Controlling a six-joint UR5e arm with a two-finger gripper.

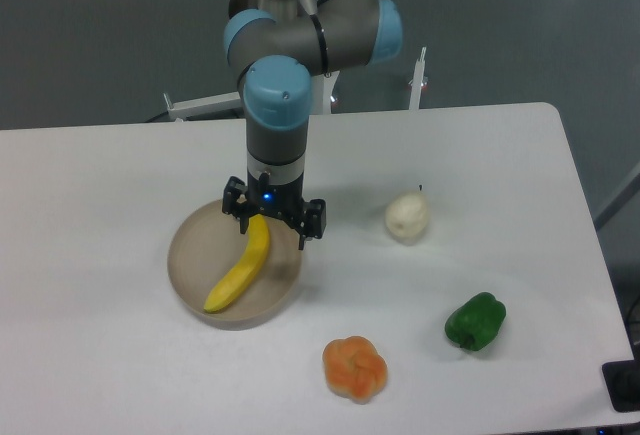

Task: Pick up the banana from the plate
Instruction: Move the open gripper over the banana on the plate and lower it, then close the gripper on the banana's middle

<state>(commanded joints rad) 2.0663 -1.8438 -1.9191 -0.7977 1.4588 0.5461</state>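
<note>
The banana needs to come up from the plate [190,275] next, so I should grab it with my gripper by its upper end [258,229].
A bright yellow banana [238,271] lies diagonally on the round beige plate [190,275], left of the table's middle. My gripper [272,228] hangs over the banana's upper end and the plate's upper right part, fingers pointing down. It is open, with one finger on each side of the banana's top end. The wrist hides the banana's tip. Whether the fingers touch the fruit cannot be told.
A pale pear [407,217] stands to the right of the plate. A green pepper [475,321] lies at the right front, and an orange pumpkin-like fruit [354,367] sits near the front edge. The arm's base column [285,85] rises behind the table.
</note>
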